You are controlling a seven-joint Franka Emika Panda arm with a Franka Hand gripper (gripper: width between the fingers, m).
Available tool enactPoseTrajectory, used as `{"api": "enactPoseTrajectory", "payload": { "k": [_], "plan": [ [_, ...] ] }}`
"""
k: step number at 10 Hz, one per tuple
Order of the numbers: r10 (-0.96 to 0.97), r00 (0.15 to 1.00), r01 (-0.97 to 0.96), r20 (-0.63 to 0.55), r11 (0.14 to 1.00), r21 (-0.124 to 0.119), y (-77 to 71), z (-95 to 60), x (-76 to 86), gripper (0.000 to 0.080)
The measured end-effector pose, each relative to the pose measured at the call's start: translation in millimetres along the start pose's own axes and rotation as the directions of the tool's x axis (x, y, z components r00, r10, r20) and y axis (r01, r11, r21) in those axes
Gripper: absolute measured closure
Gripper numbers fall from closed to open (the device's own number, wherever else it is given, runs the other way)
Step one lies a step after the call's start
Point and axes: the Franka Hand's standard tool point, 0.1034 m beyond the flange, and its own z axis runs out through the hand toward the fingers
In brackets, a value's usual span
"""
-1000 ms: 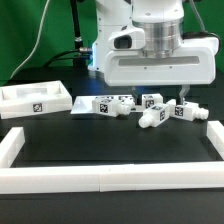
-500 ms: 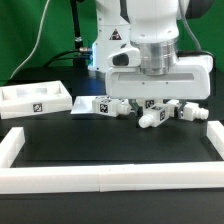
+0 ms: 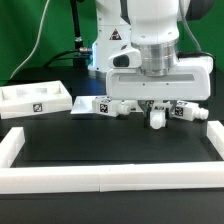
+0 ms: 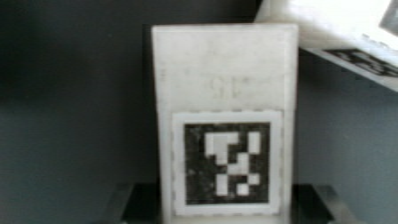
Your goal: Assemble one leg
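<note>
My gripper holds the flat-lying leg among the back row, short of the open black mat. It should keep holding the leg and carry it about 15 cm to my right, over the open black mat, before letting go.
My gripper (image 3: 156,110) is down in the row of small white legs at the back of the black mat. It is shut on one leg (image 3: 156,120), which rests flat between the fingers on the mat. In the wrist view this leg (image 4: 219,100) fills the middle of the picture with its black-and-white tag facing the camera. The dark fingers of the gripper (image 4: 219,208) press on its two sides. Other legs lie beside it, on the exterior view's left (image 3: 108,105) and right (image 3: 186,113).
A large flat white square panel (image 3: 35,98) with a raised rim lies at the exterior view's left. Long white border rails (image 3: 110,178) frame the mat at the front and sides. The robot's white base stands behind the legs.
The gripper came down onto the row of legs. The leg that lay tilted on the mat is now held flat between the fingers, still resting on the mat.
</note>
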Motion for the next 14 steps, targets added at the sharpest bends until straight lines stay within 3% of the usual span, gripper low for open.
{"api": "enactPoseTrajectory", "payload": {
  "k": [2, 4, 6, 7, 9, 10, 12, 14],
  "plan": [
    [-0.032, 0.999, 0.032, -0.002, 0.999, 0.001, 0.5, -5.1, 6.1, 0.0515],
    [-0.119, 0.993, 0.119, 0.006, 0.993, 0.005, 9.1, -32.2, 23.7, 0.0515],
    [-0.207, 0.978, 0.207, 0.002, 0.978, 0.007, 33.6, -61.1, 34.1, 0.0515],
    [-0.249, 0.968, 0.249, -0.007, 0.968, 0.005, 55.4, -65.5, 39.2, 0.0514],
    [-0.323, 0.947, 0.323, 0.003, 0.947, 0.004, 96.6, -52.0, 58.4, 0.0514],
    [-0.333, 0.943, 0.333, -0.009, 0.943, -0.001, 108.1, -41.5, 68.7, 0.0514],
    [-0.348, 0.938, 0.348, -0.01, 0.938, -0.002, 118.7, -17.5, 71.4, 0.0514],
    [-0.39, 0.92, 0.39, -0.026, 0.921, -0.005, 125.2, -18.6, 87.3, 0.0514]
  ]
}}
